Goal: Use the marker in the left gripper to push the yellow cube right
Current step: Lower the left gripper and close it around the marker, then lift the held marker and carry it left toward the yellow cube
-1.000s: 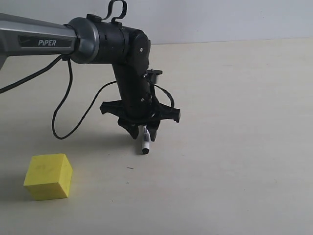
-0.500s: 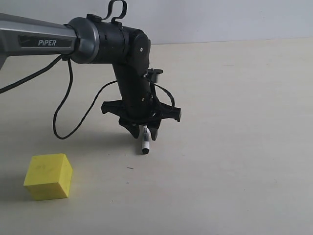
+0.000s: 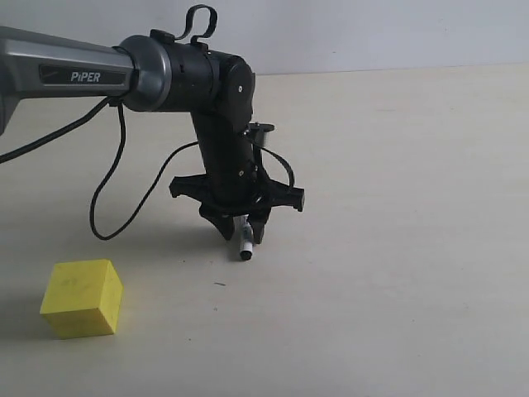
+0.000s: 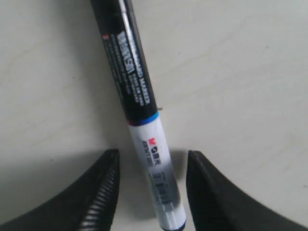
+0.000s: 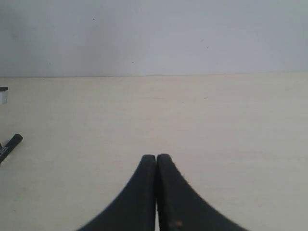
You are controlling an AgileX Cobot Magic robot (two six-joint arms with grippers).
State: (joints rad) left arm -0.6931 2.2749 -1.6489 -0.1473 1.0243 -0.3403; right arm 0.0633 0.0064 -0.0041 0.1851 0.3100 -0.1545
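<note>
I will close my left gripper now. My fingers are beside the marker's white labelled body (image 3: 246, 237) (image 4: 159, 171) and level with the marker, so they would hold it.
The yellow cube (image 3: 81, 298) sits on the table at the lower left of the exterior view. The marker (image 4: 139, 110) lies flat on the table, black upper half pointing away and white labelled barrel between my left gripper's fingers. The left gripper (image 4: 153, 153) is open, with a gap showing on each side of the barrel. In the exterior view the left gripper (image 3: 242, 233) points down over the marker (image 3: 245, 248), well to the right of the cube and farther back. The right gripper (image 5: 157, 159) is shut on nothing and does not show in the exterior view.
The left arm (image 3: 198, 83) and its black cable (image 3: 103, 207) reach in from the upper left. The beige table (image 3: 397, 248) spreads to the right. A slim black pen-like end (image 5: 10, 144) and a small white thing (image 5: 2, 95) show at the right wrist view's edge.
The left gripper has come down lower over the marker, so less of the white barrel shows below the fingers. The cube has not moved.
</note>
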